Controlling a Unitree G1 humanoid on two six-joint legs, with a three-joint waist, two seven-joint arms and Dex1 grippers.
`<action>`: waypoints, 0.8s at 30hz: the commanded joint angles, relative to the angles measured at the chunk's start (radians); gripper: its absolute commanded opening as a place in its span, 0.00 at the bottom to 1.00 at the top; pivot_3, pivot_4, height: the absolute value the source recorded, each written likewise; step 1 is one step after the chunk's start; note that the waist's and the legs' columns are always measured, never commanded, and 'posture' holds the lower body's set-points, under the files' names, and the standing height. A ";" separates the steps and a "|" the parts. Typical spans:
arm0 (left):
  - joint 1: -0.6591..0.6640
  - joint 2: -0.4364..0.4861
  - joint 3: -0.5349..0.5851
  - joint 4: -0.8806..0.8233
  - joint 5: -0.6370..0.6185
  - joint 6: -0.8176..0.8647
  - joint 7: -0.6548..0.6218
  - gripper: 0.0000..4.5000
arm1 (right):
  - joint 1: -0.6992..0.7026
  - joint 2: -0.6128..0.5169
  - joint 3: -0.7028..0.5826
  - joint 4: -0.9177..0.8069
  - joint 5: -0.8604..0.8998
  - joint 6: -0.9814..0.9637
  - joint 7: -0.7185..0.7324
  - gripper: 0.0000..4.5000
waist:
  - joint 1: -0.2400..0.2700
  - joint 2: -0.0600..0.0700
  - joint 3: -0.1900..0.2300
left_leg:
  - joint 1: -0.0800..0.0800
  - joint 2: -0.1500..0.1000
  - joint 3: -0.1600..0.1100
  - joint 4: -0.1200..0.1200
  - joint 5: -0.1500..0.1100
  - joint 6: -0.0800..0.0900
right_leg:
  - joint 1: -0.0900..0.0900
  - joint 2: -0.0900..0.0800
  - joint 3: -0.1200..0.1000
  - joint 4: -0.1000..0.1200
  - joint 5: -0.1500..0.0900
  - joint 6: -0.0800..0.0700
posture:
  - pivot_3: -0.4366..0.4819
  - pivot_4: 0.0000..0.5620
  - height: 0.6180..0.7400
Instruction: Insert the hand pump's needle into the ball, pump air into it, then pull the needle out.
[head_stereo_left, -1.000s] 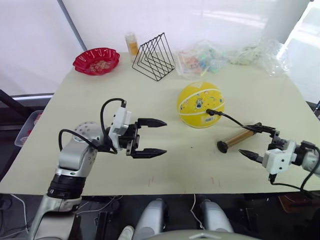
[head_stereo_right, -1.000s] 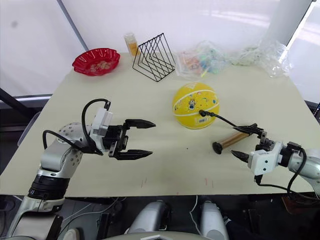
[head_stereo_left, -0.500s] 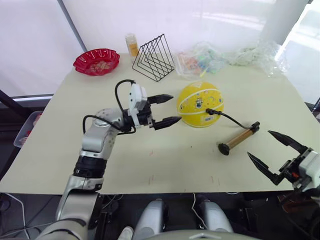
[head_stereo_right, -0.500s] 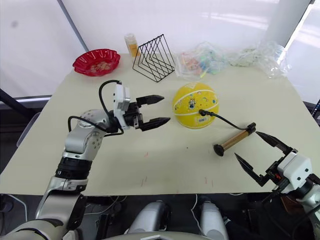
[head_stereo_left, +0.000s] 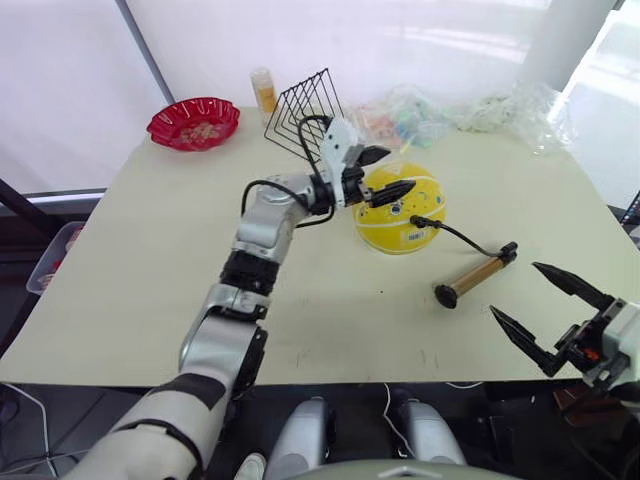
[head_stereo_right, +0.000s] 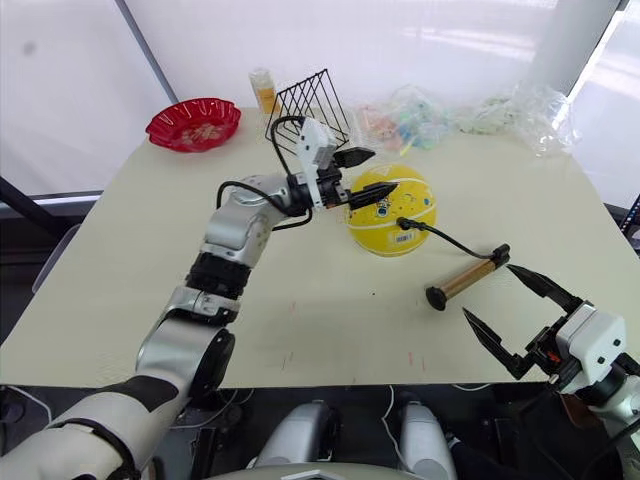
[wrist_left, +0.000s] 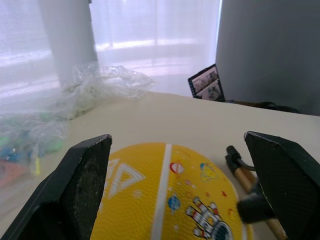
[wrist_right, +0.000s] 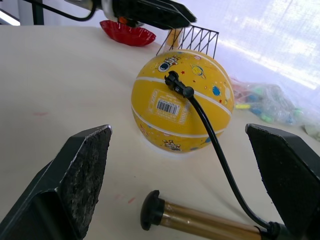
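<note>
The thin black hose (head_stereo_left: 465, 240) curves slack down to the pump, so my right gripper should next grab the needle by its stiff black fitting (head_stereo_left: 421, 221) against the ball.
The yellow ball (head_stereo_left: 402, 208) rests mid-table. The needle's black fitting (head_stereo_left: 418, 222) sits pressed into its right side, the pin itself hidden; the fitting (wrist_right: 177, 84) is plain in the right wrist view. A thin black hose (head_stereo_left: 465, 240) runs from it to the hand pump (head_stereo_left: 475, 277), which lies flat with its gold barrel right of the ball. My left gripper (head_stereo_left: 385, 172) is open at the ball's upper left, fingers spread over the top. My right gripper (head_stereo_left: 515, 290) is open and empty near the front right edge, just right of the pump.
Along the far side stand a red bowl (head_stereo_left: 193, 121), a black wire rack (head_stereo_left: 305, 110), a small bottle (head_stereo_left: 263, 90) and crumpled clear plastic bags (head_stereo_left: 520, 105). The table's front edge (head_stereo_left: 330, 378) runs just beneath the right gripper.
My left arm has reached from the table's left-middle up to the ball. My right gripper has drawn back from the pump's handle toward the front edge. Ball and pump have stayed put.
</note>
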 joint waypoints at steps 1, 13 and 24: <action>-0.088 -0.030 0.020 0.104 0.034 -0.064 0.041 1.00 | -0.029 0.008 -0.012 -0.032 -0.005 0.016 0.012 1.00 | 0.001 -0.001 0.000 | -0.001 0.000 0.000 0.000 0.000 0.000 | 0.000 0.000 0.000 0.000 0.000 0.000 | 0.48 0.27 0.97; -0.155 -0.085 -0.028 0.367 0.174 -0.082 0.112 1.00 | -0.192 -0.029 0.047 -0.049 -0.096 0.186 -0.020 1.00 | 0.001 -0.002 0.001 | -0.001 -0.001 0.000 0.000 0.000 0.000 | -0.001 0.000 0.000 0.000 0.000 0.000 | 0.48 0.27 0.97; -0.155 -0.135 -0.018 0.443 0.196 -0.115 0.140 1.00 | -0.511 -0.115 0.262 -0.069 -0.298 0.520 -0.093 1.00 | 0.010 -0.004 0.000 | -0.001 -0.002 -0.001 0.001 0.000 0.000 | -0.001 -0.001 -0.001 0.001 0.000 0.000 | 0.48 0.27 0.97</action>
